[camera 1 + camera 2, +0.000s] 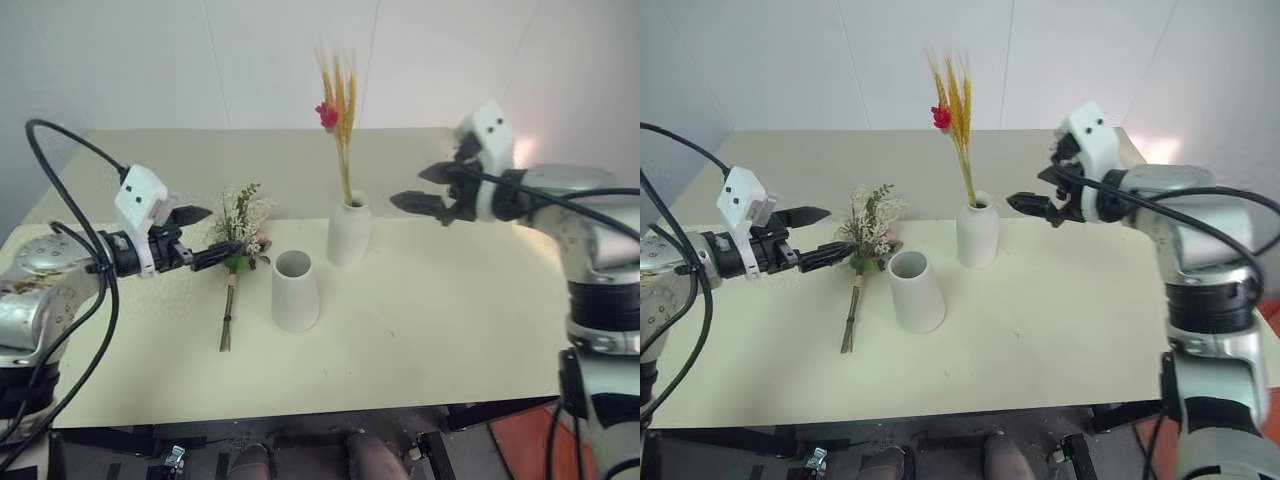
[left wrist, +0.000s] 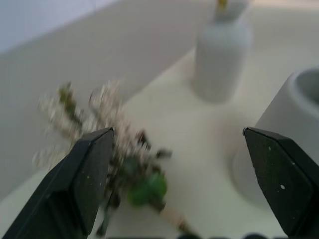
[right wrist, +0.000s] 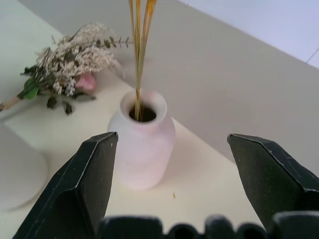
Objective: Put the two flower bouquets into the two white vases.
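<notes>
The bushy bouquet (image 1: 242,232) has delicate white sprigs and petals fanning out at its head, so the left gripper will next grab it by its bound stems just under the leaves.
The slim bouquet of yellow stalks (image 1: 340,110) with a small red flower stands upright in the narrow-necked white vase (image 1: 349,229) near the table's middle. In front of it, to the left, stands the wide-mouthed cone vase (image 1: 295,290), with nothing in it. The bushy bouquet (image 1: 242,232) of white sprigs, green leaves and a pink rose lies flat on the table left of the cone vase, stems toward me. My left gripper (image 1: 200,236) is open just left of that bouquet's head. To the right of the bottle vase my right gripper (image 1: 420,188) hovers open, holding nothing.
The cream table (image 1: 420,330) has free room at the right and front. A white wall rises behind its far edge. Black cables loop beside my left arm.
</notes>
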Robot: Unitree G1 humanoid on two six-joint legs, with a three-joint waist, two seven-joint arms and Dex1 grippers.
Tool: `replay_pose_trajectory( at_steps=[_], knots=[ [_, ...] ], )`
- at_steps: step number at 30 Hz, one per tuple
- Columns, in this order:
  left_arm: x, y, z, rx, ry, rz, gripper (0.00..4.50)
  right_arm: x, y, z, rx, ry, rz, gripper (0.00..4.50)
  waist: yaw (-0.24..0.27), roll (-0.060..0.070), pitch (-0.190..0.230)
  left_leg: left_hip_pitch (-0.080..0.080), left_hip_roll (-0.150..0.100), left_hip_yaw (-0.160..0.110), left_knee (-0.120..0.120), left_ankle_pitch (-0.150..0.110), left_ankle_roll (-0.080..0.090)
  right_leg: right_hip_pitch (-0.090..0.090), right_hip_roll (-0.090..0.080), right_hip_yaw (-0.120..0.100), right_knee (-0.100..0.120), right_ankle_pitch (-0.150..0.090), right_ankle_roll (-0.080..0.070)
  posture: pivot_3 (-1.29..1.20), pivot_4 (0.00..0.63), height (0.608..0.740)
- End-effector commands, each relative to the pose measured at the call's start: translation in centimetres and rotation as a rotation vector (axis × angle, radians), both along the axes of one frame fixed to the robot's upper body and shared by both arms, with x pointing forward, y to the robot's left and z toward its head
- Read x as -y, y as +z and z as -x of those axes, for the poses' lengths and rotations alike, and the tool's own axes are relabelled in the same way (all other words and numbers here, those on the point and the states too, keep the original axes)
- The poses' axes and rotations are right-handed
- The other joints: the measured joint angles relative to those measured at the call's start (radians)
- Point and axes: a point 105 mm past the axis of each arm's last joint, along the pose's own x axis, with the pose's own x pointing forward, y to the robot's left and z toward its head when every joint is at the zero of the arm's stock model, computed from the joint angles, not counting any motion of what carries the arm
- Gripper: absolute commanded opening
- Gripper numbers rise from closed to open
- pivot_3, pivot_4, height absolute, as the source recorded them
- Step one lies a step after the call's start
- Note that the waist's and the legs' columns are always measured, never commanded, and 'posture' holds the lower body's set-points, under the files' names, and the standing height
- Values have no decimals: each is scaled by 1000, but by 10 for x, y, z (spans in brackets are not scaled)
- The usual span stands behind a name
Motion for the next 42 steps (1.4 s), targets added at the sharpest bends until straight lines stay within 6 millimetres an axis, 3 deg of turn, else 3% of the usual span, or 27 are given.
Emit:
replay_pose_trajectory(
  at_steps=[1,9,14,20,26,28,34,38,42],
  knots=[
    [3,-6,-4,-97,63,-58,4500,2,10,23,39,110,28,4146,6,0,0,0,0,0,0,0,0,0,0,0,0,0,0,0,150,740],
    [11,-37,-34,-287,184,-155,4500,4,5,66,22,378,95,4146,12,0,0,0,0,0,0,0,0,0,1,0,0,0,0,0,150,740],
    [8,-59,-57,-338,265,-212,4500,10,8,75,40,418,103,4146,18,0,0,0,0,0,1,0,0,0,1,0,0,0,0,0,150,740],
    [10,-74,-70,-364,289,-200,2567,13,10,80,46,415,113,4185,27,0,0,0,-1,0,1,0,0,0,0,0,0,0,0,0,150,740],
    [3,-67,-69,-343,304,-189,527,16,7,81,38,405,126,4185,27,0,0,0,-1,0,1,0,0,0,0,0,0,0,0,0,150,740],
    [-4,-62,-68,-328,328,-187,83,17,6,80,34,405,127,4185,27,0,0,0,-1,0,1,0,0,0,0,0,1,0,0,0,150,740],
    [-32,-19,-68,-198,460,-26,84,19,0,80,15,411,119,4185,26,0,0,0,-1,0,1,0,0,0,0,0,1,0,0,0,150,740],
    [-38,38,-54,126,393,157,84,24,-3,77,5,399,102,4185,26,0,0,0,-1,0,1,0,0,0,0,0,0,1,-3,0,150,740],
    [-24,98,-18,461,196,420,84,25,-4,74,6,388,78,4185,32,0,0,0,-1,0,2,0,0,1,-1,0,0,4,-6,0,150,740]
  ],
)
